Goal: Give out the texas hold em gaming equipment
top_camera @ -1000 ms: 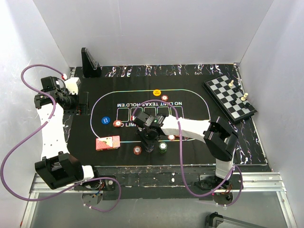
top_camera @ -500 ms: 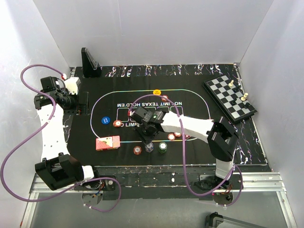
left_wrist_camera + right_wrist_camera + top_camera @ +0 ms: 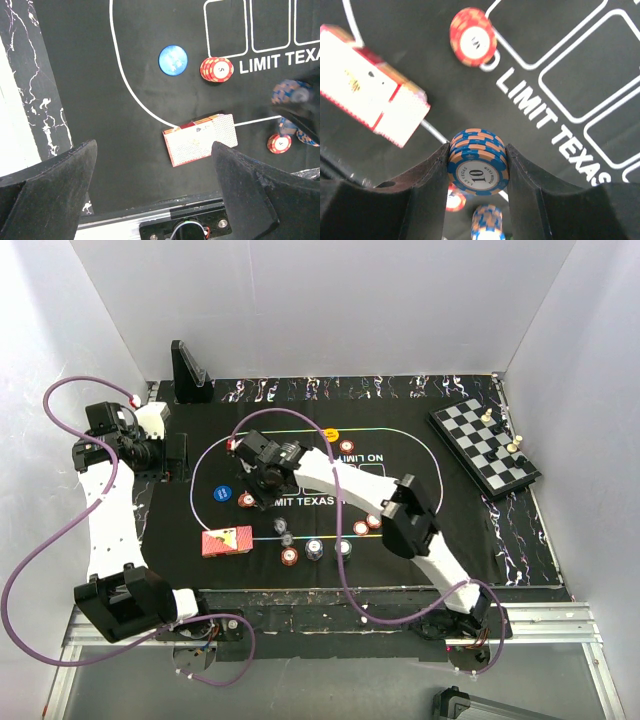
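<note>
I should keep my blue stack in my right gripper until I have lowered it about 7 cm next to the red chips by the lettering, and only then let go, since it is still short of them above the mat.
My right gripper (image 3: 478,165) is shut on a short stack of blue "10" poker chips (image 3: 478,161), held just above the mat; in the top view the held stack (image 3: 283,529) is right of the red-backed cards (image 3: 227,540). Below it stand another blue stack (image 3: 314,549), a green stack (image 3: 343,548) and a red stack (image 3: 290,557). More red chips lie at the left (image 3: 247,501) and at the right (image 3: 365,525). A blue disc (image 3: 222,493) and the yellow button (image 3: 331,434) lie on the mat. My left gripper (image 3: 154,147) is open and empty, high over the cards (image 3: 200,145).
The chessboard (image 3: 483,445) with pieces lies at the back right. A dark triangular stand (image 3: 188,372) is at the back left corner. The black printed mat (image 3: 420,540) covers the table. White walls close in the sides and back.
My right gripper lifted blue chips off the front blue stack and swung left and back with them. The left arm has not moved.
</note>
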Tool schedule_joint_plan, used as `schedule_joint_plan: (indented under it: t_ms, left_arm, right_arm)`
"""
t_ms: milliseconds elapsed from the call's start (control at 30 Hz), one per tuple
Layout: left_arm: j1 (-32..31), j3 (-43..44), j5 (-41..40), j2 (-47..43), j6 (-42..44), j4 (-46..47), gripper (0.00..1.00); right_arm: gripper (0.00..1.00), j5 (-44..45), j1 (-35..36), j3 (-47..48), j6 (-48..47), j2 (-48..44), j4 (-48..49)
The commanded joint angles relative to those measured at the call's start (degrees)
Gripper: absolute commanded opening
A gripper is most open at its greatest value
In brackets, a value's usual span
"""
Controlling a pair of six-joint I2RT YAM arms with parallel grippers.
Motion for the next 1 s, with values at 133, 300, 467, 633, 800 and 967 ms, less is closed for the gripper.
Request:
schedule_joint_plan:
  t_ms: [133, 300, 467, 633, 800, 967]
  left_arm:
    - [0.3, -0.6, 1.6, 0.6, 0.4, 1.9, 1.00]
    - [0.3, -1.3, 1.7, 1.4, 0.8, 2.7, 1.00]
    - [0.3, -2.3, 1.3, 1.9, 1.1, 3.4, 1.00]
    - [0.4, -2.7, 0.9, 1.9, 1.3, 3.4, 1.00]
    - [0.4, -2.3, 0.8, 1.7, 1.1, 3.0, 1.00]
    - [0.3, -2.0, 0.3, 1.3, 1.1, 2.7, 1.00]
  right_arm:
    - [0.01, -3.4, -3.5, 14.2, -0.3, 13.1, -2.5]
    - [0.01, -4.1, -3.5, 15.3, -0.5, 16.7, -0.1]
    - [0.18, -6.9, -3.5, 15.8, 0.1, 17.9, 0.7]
    - [0.42, -8.4, -3.5, 14.1, 0.3, 17.5, 0.9]
    - [0.68, -9.9, -2.7, 12.7, -0.2, 16.6, 1.9]
    - [0.72, -10.0, -1.4, 12.4, -0.3, 16.4, 1.9]
